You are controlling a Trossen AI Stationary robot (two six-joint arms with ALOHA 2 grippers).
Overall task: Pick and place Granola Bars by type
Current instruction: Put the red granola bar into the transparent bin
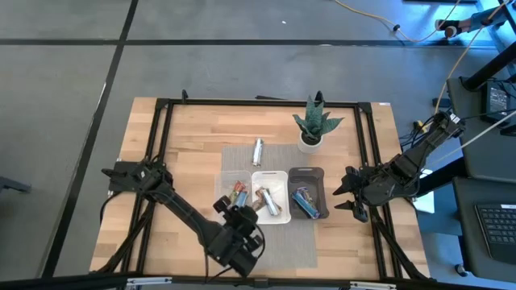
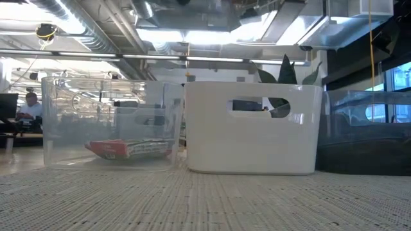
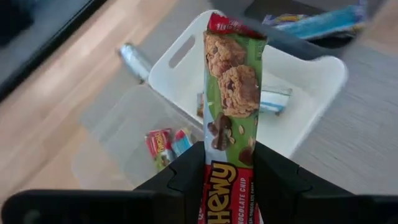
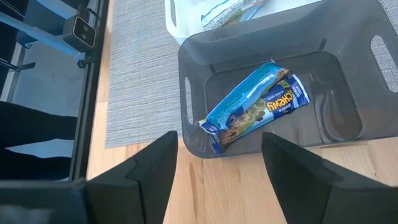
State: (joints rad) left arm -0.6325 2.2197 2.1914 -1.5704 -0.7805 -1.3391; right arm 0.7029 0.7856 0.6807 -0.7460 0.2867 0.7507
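The green-and-red bar [image 3: 231, 93] hangs high and short of the clear bin, so my left gripper should keep holding it and first move about 11 cm across, over that bin, and about 7 cm down before letting go.
My left gripper [image 3: 227, 186] is shut on a green-and-red granola bar [image 3: 231, 93]. It hangs over the mat's near part [image 1: 228, 213], beside the clear bin [image 1: 232, 193]. That bin holds red-green bars [image 3: 163, 143]. The white bin [image 1: 284, 216] holds silver bars [image 3: 273, 99]. The dark grey bin [image 4: 348, 74] holds a blue bar [image 4: 255, 106]. One silver bar [image 1: 258, 151] lies flat on the mat beyond the bins. My right gripper [image 4: 217, 180] is open, at the grey bin's right side [image 1: 348, 195], touching nothing. My left gripper pinches the green-and-red bar between its two fingers [image 3: 186, 177], on the printed end nearest the wrist [image 3: 227, 180]. The bar lies along the fingers, and its free end [image 3: 233, 31] sticks out well past them. It is lifted clear, above the clear and white bins.
A potted green plant [image 1: 314, 125] stands at the mat's far right corner. The three bins sit side by side on the grey mat [image 2: 205, 199]. Black frame rails [image 1: 161, 145] run along the table's sides. Bare wood [image 1: 193, 137] lies left of the mat.
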